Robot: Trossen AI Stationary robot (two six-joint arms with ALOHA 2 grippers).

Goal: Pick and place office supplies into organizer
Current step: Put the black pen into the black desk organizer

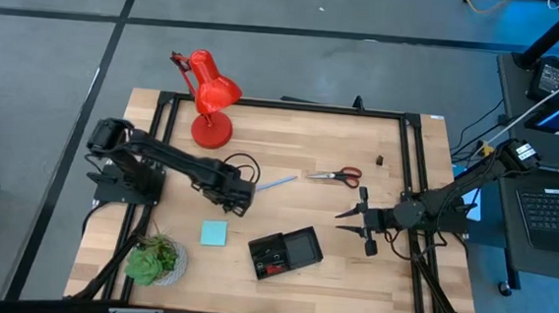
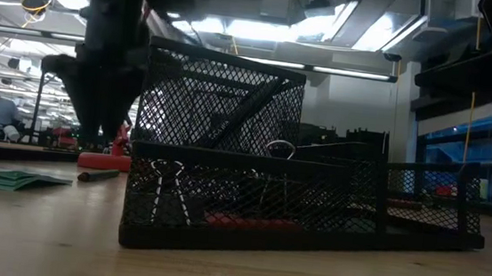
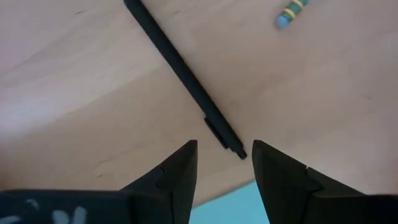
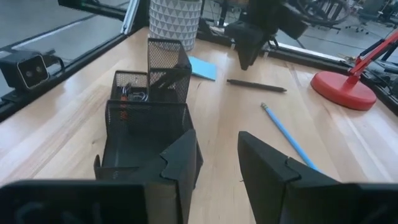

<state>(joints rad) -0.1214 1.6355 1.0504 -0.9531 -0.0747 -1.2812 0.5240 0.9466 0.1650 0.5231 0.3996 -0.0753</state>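
Note:
My fingers stop short of the black pen, so closing now would miss. My left gripper should lower about 5 cm first, then close on the pen.
A thin black pen (image 3: 186, 78) lies flat on the wooden table. My left gripper (image 3: 224, 158) (image 1: 240, 201) hangs open just above its near tip, one finger on each side, touching nothing. The light blue pencil (image 1: 276, 184) lies just beyond it, and the light blue notepad (image 1: 214, 233) lies flat nearby. Red-handled scissors (image 1: 335, 176) and a tiny black clip (image 1: 379, 161) rest farther right. The black mesh organizer (image 1: 286, 253) (image 2: 294, 196) holds clips and a small red piece (image 2: 248, 220). My right gripper (image 1: 359, 221) (image 4: 217, 155) waits open to the right of the organizer.
The red desk lamp (image 1: 208, 97) stands at the far left of the table. A potted plant (image 1: 157, 259) sits at the near left corner. A black frame (image 1: 409, 136) borders the tabletop. Bare wood lies between the scissors and the organizer.

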